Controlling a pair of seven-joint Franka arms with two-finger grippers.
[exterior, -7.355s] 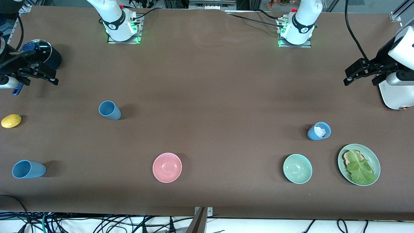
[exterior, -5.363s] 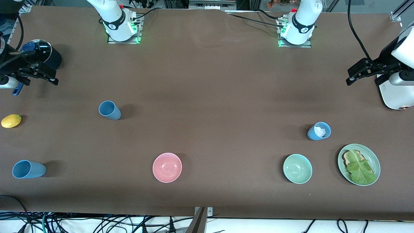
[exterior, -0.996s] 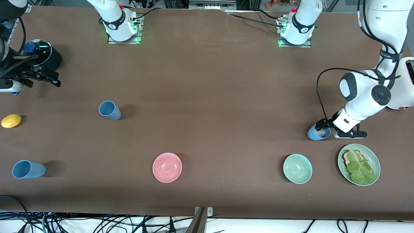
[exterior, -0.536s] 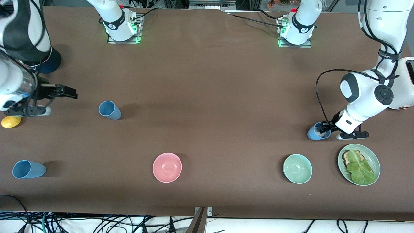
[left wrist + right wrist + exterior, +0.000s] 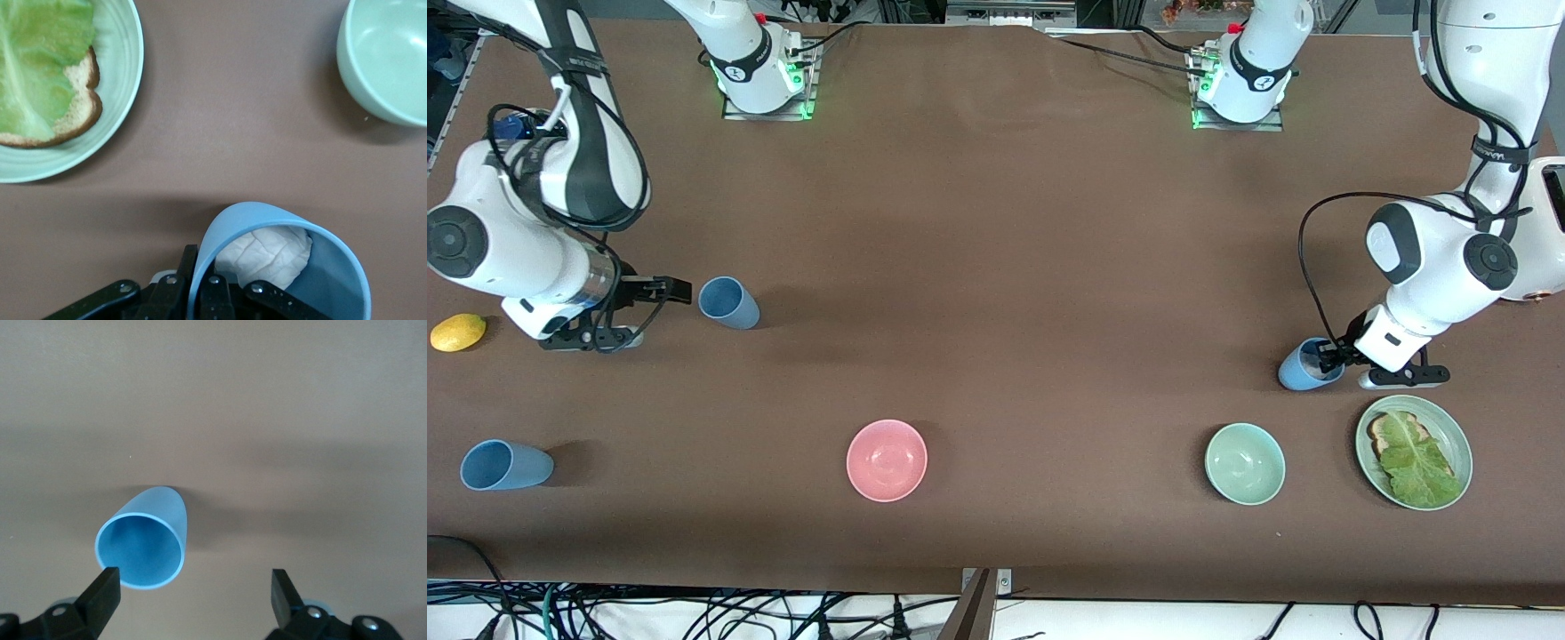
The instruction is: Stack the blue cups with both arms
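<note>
My right gripper grabs this blue cup by its open rim (image 5: 711, 297) next, to stack it into the blue cup (image 5: 1304, 368) beside the green plate.
Three blue cups are on the brown table. One blue cup (image 5: 1298, 372) with crumpled white paper (image 5: 267, 257) inside sits beside the green plate. My left gripper (image 5: 1325, 356) is shut on its rim (image 5: 202, 267), one finger inside and one outside. A second blue cup (image 5: 729, 304) stands toward the right arm's end. My right gripper (image 5: 676, 291) is open and low beside it. In the right wrist view this cup (image 5: 143, 543) sits close to one finger of the right gripper (image 5: 190, 587). A third blue cup (image 5: 503, 465) is nearer the front camera.
A pink bowl (image 5: 887, 460) and a green bowl (image 5: 1245, 463) sit near the front. The green plate (image 5: 1458, 444) holds bread and lettuce. A lemon (image 5: 458, 332) lies beside the right arm. Two other arm bases (image 5: 756, 71) stand at the table's back edge.
The right arm swung in from the table's end and came down beside the second cup. The left gripper came down and closed on the cup with paper, which shifted slightly.
</note>
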